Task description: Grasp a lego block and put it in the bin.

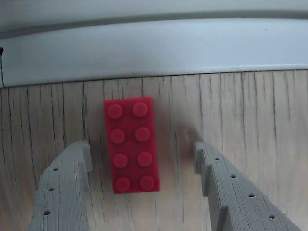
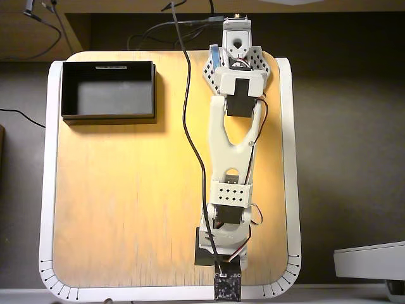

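I should next grab the red lego block (image 1: 131, 144) by its long sides with my gripper, so that I can put the block in the bin.
In the wrist view the red lego block (image 1: 131, 144) lies flat on the wooden tabletop, studs up, its long side running away from the camera. My gripper (image 1: 142, 153) is open and straddles the block's near half, with a gap on each side. The left finger (image 1: 62, 192) and right finger (image 1: 236, 192) do not touch it. In the overhead view the arm (image 2: 231, 158) stretches to the table's front edge and hides the block and the jaws. The black bin (image 2: 107, 90) stands empty at the table's back left corner.
The table's white rim (image 1: 154, 48) runs just beyond the block and also shows in the overhead view (image 2: 45, 190). A black cable (image 2: 190, 126) trails along the arm. A white object (image 2: 370, 261) sits off the table at the lower right.
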### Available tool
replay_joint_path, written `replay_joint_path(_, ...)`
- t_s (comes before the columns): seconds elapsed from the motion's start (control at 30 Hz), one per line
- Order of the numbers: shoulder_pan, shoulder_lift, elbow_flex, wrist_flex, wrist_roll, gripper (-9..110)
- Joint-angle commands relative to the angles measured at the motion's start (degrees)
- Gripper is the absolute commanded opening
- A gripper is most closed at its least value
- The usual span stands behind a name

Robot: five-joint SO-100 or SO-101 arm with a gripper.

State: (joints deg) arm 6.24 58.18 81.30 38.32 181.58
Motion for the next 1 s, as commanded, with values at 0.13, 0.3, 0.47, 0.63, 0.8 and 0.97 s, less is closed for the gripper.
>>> replay_joint_path(0.13,-0.35,1.85,-8.26,-2.72,1.14,21)
replay_joint_path(0.3,-0.53,1.76,-8.17,-2.72,1.23,17)
replay_joint_path(0.47,-0.53,1.49,-8.09,-2.72,1.58,8)
replay_joint_path(0.63,-0.26,1.32,-8.09,-2.46,1.58,0)
replay_joint_path(0.8,0.09,1.41,-8.09,-1.41,1.41,0)
replay_joint_path(0.97,0.44,3.96,-8.09,1.49,0.62,0)
